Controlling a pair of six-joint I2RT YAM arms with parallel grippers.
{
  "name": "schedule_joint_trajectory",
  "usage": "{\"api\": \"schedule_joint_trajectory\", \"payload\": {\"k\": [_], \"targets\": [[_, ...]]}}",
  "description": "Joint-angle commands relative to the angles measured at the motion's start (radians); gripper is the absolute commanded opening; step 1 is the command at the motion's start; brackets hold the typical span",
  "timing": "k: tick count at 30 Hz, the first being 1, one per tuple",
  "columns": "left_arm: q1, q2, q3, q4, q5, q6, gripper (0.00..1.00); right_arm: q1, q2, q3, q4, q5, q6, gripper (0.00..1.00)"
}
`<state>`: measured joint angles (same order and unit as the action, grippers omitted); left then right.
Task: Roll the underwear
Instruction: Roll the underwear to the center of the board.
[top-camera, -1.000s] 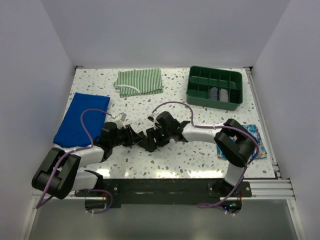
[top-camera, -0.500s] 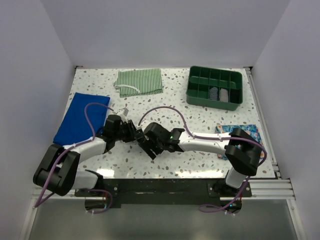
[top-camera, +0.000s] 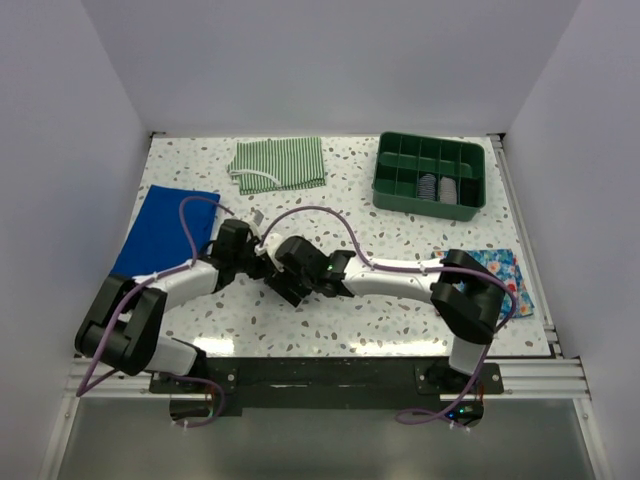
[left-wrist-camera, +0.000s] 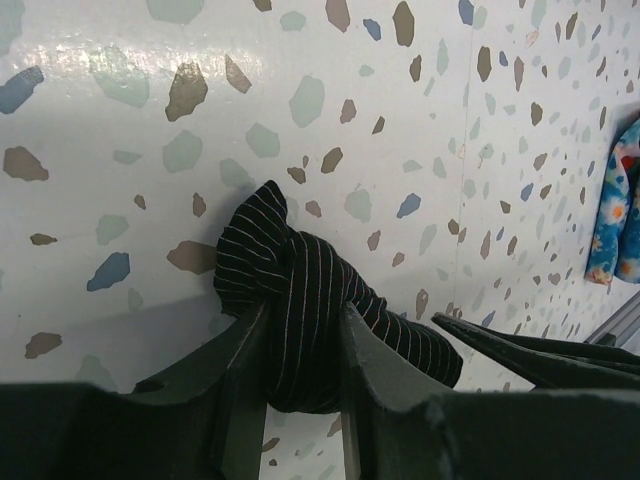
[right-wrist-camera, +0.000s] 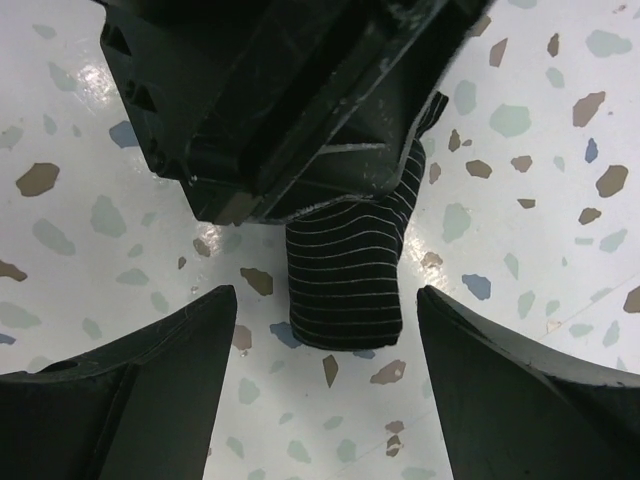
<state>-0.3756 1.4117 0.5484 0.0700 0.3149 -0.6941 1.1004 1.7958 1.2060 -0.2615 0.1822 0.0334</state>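
I will grab the loose end of the rolled underwear with my right gripper next, to lay the rolled underwear lengthwise in the divided tray.
The underwear (left-wrist-camera: 300, 290) is black fabric with thin white pinstripes, rolled into a tight bundle on the speckled table. My left gripper (left-wrist-camera: 300, 335) is shut on the middle of the roll, one finger on each side. In the right wrist view the free end of the roll (right-wrist-camera: 350, 280) sticks out from under the left gripper (right-wrist-camera: 290, 110). My right gripper (right-wrist-camera: 325, 295) is open, its fingers wide apart on either side of that end, not touching it. In the top view the two grippers meet at the table's centre-left (top-camera: 272, 272), and the roll is mostly hidden between them.
A green divided tray (top-camera: 425, 208) with rolled items (top-camera: 437, 187) stands at the back right. A green-and-white striped cloth (top-camera: 280, 163) lies at the back, a blue cloth (top-camera: 165, 235) at the left, and a floral cloth (top-camera: 508, 275) at the right edge.
My left gripper has shifted a little to the back with the roll. The right arm has reached further left and its wrist has swung round beside the left gripper.
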Motion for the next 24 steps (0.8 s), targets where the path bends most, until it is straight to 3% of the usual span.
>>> {"api": "schedule_joint_trajectory", "payload": {"k": [1, 16, 21, 24], "targets": [[-0.006, 0.049, 0.011, -0.118, -0.04, 0.054, 0.0, 0.003, 0.043, 0.033, 0.041, -0.013, -0.061, 0.76], [-0.006, 0.07, 0.038, -0.134, -0.034, 0.074, 0.0, 0.006, 0.154, 0.044, 0.013, 0.062, -0.104, 0.74], [-0.006, 0.069, 0.042, -0.144, -0.03, 0.084, 0.0, 0.006, 0.181, 0.047, -0.025, 0.086, -0.099, 0.7], [-0.008, 0.073, 0.045, -0.142, -0.023, 0.088, 0.0, 0.001, 0.194, 0.032, -0.024, 0.108, -0.093, 0.6]]}}
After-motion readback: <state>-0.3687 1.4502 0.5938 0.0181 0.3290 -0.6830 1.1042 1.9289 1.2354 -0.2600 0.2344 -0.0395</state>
